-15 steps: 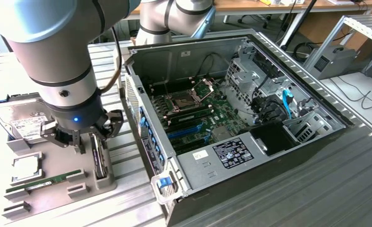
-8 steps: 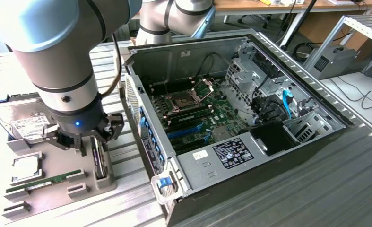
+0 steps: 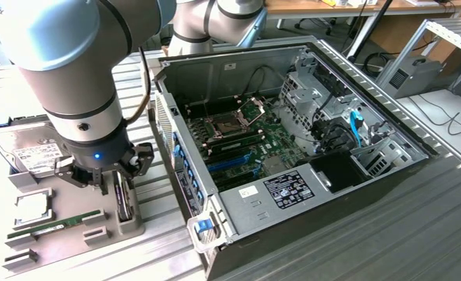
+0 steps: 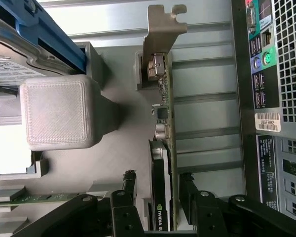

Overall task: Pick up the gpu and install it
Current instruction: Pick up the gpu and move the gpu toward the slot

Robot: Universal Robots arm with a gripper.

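Observation:
Next, my gripper grips the GPU by its flat black cooler (image 3: 122,188) across both sides to install it, since small bare parts stick out near the GPU's bracket.
The gpu (image 4: 164,123) is a thin black card standing on edge in a slot of the grey holder (image 4: 118,163), its pale metal bracket (image 4: 164,27) at one end. In the exterior view the gpu (image 3: 124,202) stands at the holder's edge nearest the computer case, on the exterior view's left. My gripper (image 3: 108,175) hangs straight over it. In the wrist view my gripper (image 4: 159,186) is open, one black finger (image 4: 130,183) on each side of the card, each with a small gap to it.
The open computer case (image 3: 293,146) lies beside the holder with its motherboard (image 3: 242,143) exposed. On the holder also sit a silver hard drive (image 3: 28,153), a processor chip (image 3: 31,208) and a green memory stick (image 3: 54,225). A grey block (image 4: 59,112) rises beside the card.

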